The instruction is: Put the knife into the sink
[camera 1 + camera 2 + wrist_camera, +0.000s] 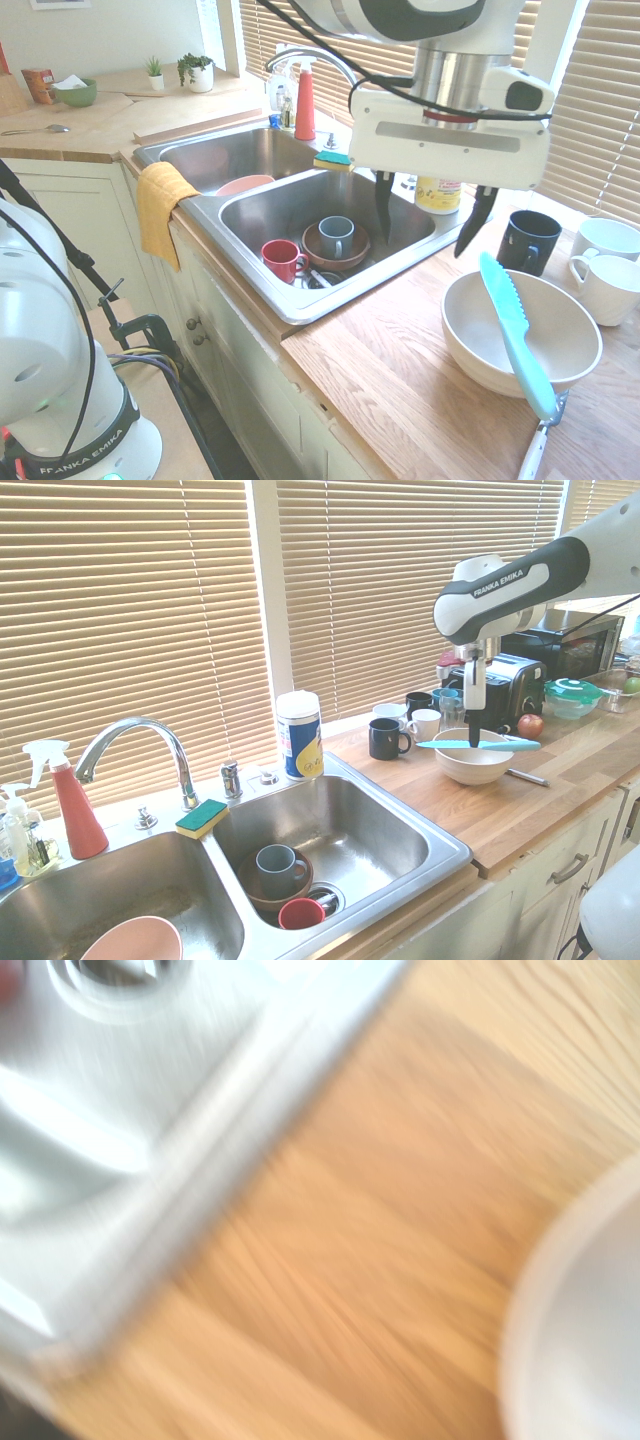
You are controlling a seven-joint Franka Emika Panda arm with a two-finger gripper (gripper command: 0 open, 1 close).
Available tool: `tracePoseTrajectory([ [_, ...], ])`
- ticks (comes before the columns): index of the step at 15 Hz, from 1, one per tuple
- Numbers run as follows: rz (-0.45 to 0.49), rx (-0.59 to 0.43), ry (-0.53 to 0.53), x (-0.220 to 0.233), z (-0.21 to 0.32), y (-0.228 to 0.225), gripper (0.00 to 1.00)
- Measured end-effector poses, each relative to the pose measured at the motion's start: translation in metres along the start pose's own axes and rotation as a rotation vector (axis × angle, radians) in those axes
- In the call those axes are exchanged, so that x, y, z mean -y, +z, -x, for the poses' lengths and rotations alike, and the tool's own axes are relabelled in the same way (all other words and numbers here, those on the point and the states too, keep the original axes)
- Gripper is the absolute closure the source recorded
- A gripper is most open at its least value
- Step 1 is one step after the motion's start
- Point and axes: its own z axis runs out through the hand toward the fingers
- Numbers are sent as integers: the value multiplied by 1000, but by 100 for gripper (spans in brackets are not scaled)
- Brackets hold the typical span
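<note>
My gripper grips the knife by its handle [489, 746] next, close to where the blade begins, since the knife's blade [444, 744] lies bare across the bowl.
The turquoise knife [515, 335] lies across the rim of a big cream bowl [470, 350] on the wooden counter, right of the sink [290, 300]. In the second exterior view the knife [480, 745] rests flat on top of the bowl [468, 768]. My gripper [424, 245] hangs open and empty above the counter, between the sink's right basin and the bowl, close to the knife's rounded tip. From the other side the gripper [474, 742] appears edge-on just above the knife. The wrist view is blurred, showing the sink rim [200, 1190], wood and the bowl's edge [580, 1310].
A black mug [528, 240] and two white mugs [605, 240] stand behind the bowl. A slim silver utensil [535, 450] lies by the bowl. A wipes canister [298, 735] stands at the sink's back rim. The right basin holds a red cup [280, 258] and a brown bowl with a grey mug [335, 240].
</note>
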Motion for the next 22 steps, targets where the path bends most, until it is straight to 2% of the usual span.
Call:
tracePoseTrajectory([
  [2,6,9,-22,-34,2,3,0],
  [5,5,24,-16,-58,-7,24,0],
  [13,11,76,5,-77,-44,72,0],
  [14,8,80,6,-77,-47,76,100],
  [22,-14,86,35,-77,-58,85,100],
])
